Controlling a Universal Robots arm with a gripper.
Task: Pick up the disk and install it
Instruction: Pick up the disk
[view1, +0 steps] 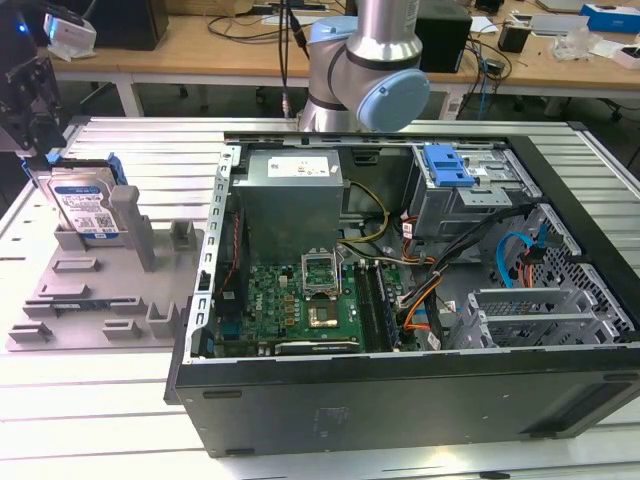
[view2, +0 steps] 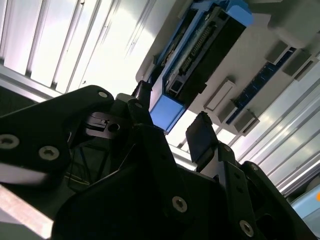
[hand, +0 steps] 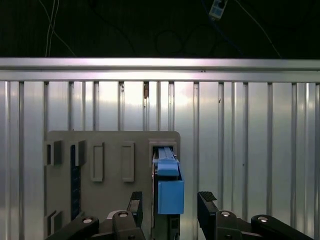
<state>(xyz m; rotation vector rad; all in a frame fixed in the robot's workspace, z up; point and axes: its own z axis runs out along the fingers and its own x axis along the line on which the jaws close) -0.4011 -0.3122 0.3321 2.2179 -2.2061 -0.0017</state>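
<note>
I will grip the disk (view1: 85, 205) by its blue carrier frame (view1: 116, 168) next, so that I can install it.
The disk (view1: 88, 208) stands on edge in a slot at the far end of a grey fixture tray (view1: 100, 300), on the exterior view's left. It is silver-grey with a white-and-blue label and a blue carrier frame. My gripper (view1: 38, 155) hangs just above it. In the first wrist view the gripper (hand: 171, 204) is open, its black fingers (hand: 135, 202) either side of the disk's blue frame (hand: 170, 187) with a gap on both sides. The second wrist view shows the disk (view2: 197, 62) edge-on past the open gripper (view2: 172, 125).
An open computer case (view1: 400, 400) lies on the ribbed metal table (view1: 90, 420), on the exterior view's right, with a blue-fronted drive cage (view1: 447, 167) at its far side. A grey post (view1: 126, 205) stands beside the disk. The arm's base (view1: 365, 70) rises behind the case.
</note>
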